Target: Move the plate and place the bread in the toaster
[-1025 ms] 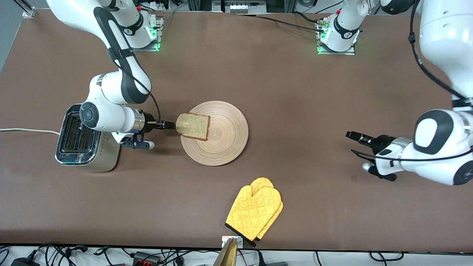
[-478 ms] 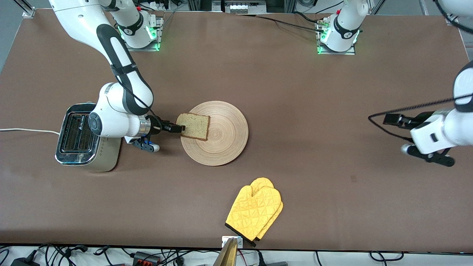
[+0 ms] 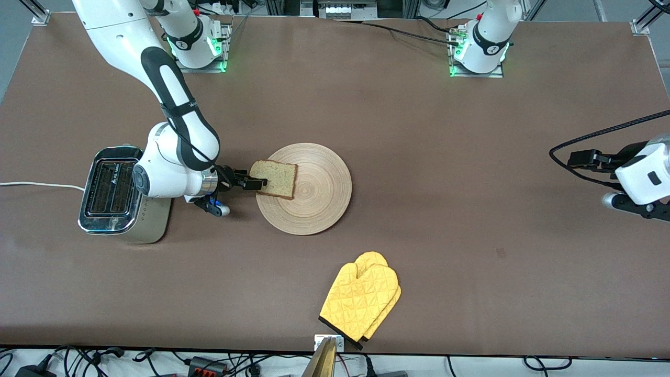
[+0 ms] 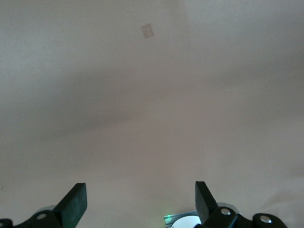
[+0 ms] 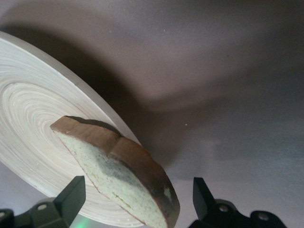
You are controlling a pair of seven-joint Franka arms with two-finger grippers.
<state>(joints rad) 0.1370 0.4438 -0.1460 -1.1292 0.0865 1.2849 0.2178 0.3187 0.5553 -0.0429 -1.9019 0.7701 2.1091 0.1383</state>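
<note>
I should next grab the bread's overhanging crust edge (image 3: 258, 173) with my right gripper, to put the bread in the toaster (image 3: 111, 192).
The bread (image 3: 274, 179) lies on the plate (image 3: 314, 201), at the rim that faces the toaster (image 3: 111, 192), with its crust edge overhanging that rim. My right gripper (image 3: 257, 183) is open, low over the table between toaster and plate, its jaws on either side of the bread's overhanging edge without touching it. In the right wrist view the bread (image 5: 118, 166) sits between the fingers (image 5: 72, 194), above the plate (image 5: 28, 118). My left gripper (image 3: 580, 158) is open and empty over bare table at the left arm's end; its fingertips (image 4: 76, 203) show only table.
A pair of yellow oven mitts (image 3: 361, 301) lies near the table's front edge, nearer the camera than the plate. The toaster's white cord (image 3: 36, 184) runs off the right arm's end of the table. A small pale patch (image 4: 147, 30) marks the table.
My right gripper has moved from beside the toaster toward the plate, so its open jaws now flank the bread's edge. My left arm has drawn back toward its end of the table.
</note>
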